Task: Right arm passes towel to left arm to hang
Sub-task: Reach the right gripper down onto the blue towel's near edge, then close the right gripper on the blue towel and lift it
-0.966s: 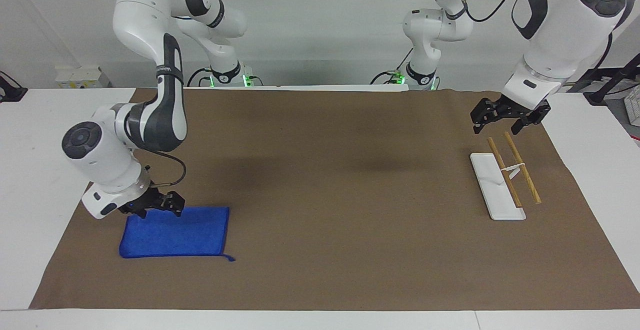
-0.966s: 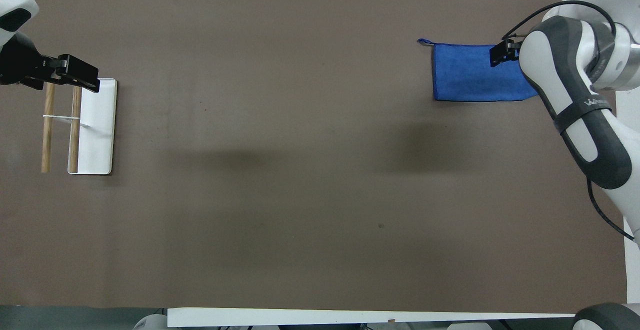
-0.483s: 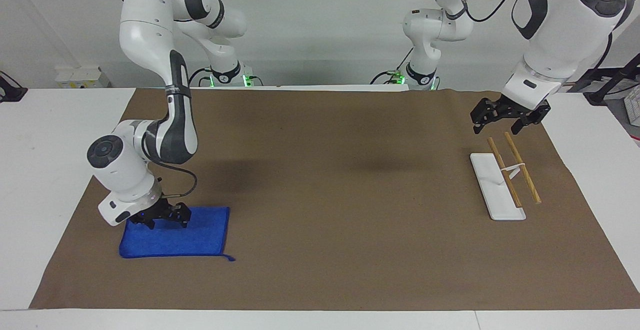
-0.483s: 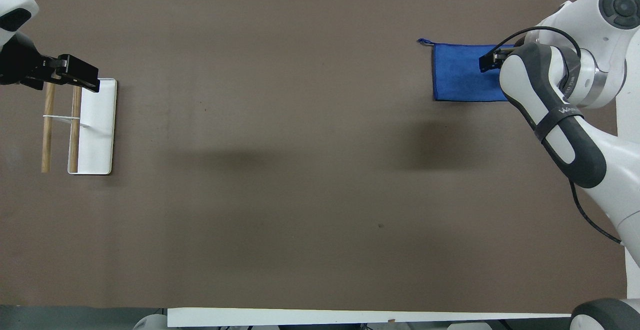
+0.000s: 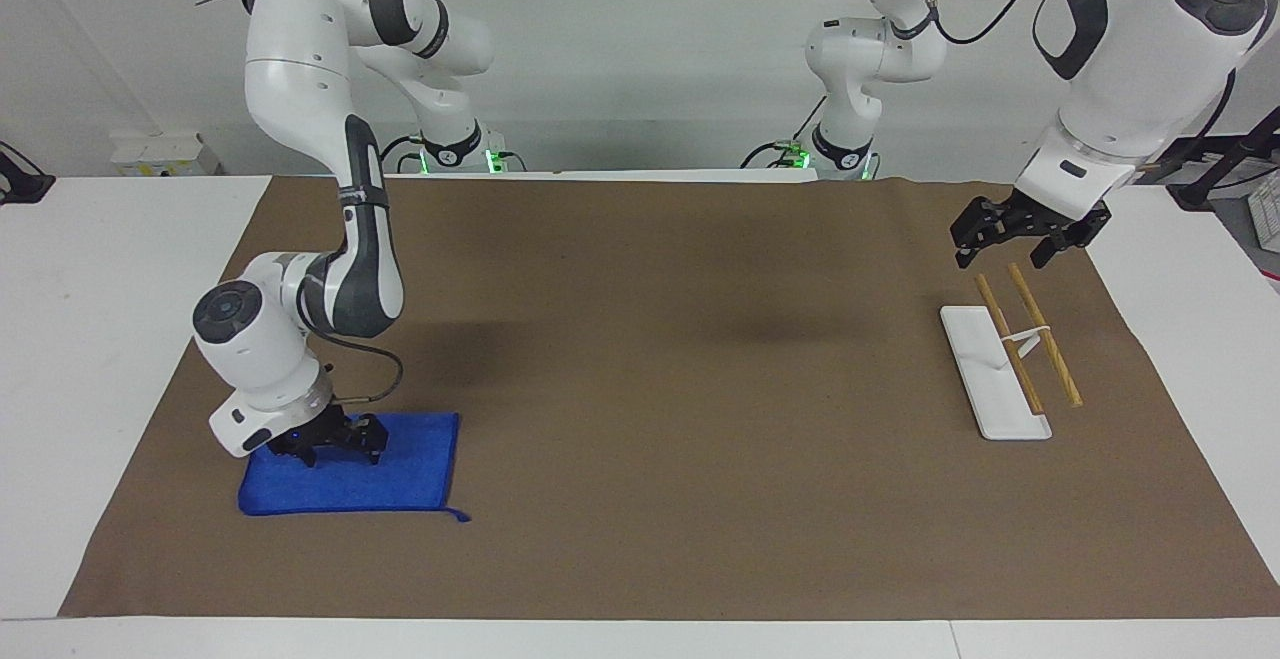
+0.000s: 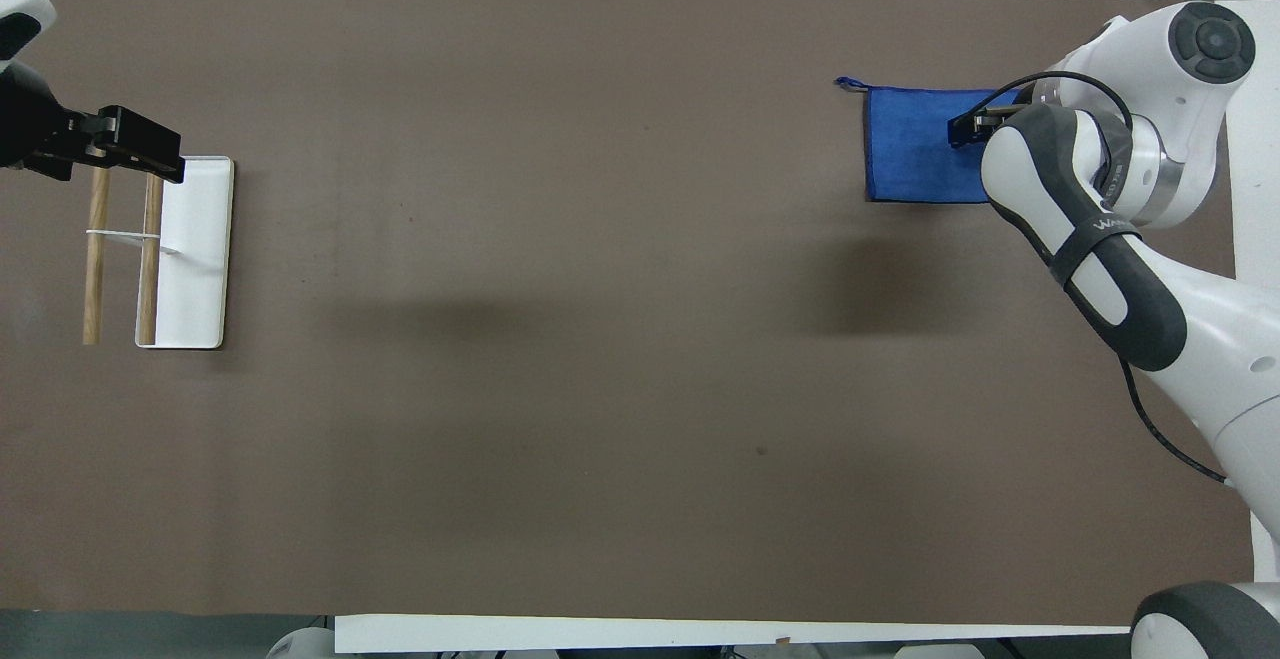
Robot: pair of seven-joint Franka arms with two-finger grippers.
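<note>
My right gripper should go a little lower before it closes: my fingers are still just above the blue towel's cloth. Closing now would miss the towel.
The blue towel [image 5: 405, 474] lies flat on the brown mat at the right arm's end of the table, its thin loop [image 5: 458, 515] at the corner farthest from the robots. It also shows in the overhead view [image 6: 910, 154]. My right gripper [image 5: 336, 451] is open and points down, with its fingertips at or just above the towel's part nearest the robots. In the overhead view the right gripper [image 6: 968, 126] is mostly hidden by its own arm. My left gripper [image 5: 1008, 247] is open and waits in the air over the rack's end farthest from the robots; it also shows in the overhead view [image 6: 122, 144].
A rack with a white base [image 5: 985, 379] and two raised wooden bars [image 5: 1048, 351] stands at the left arm's end of the table; it also shows in the overhead view [image 6: 195, 259]. The brown mat [image 5: 680, 359] covers most of the table.
My right gripper has come lower and farther onto the towel, and its arm has swung in over the mat. My left gripper has shifted slightly toward the table's edge.
</note>
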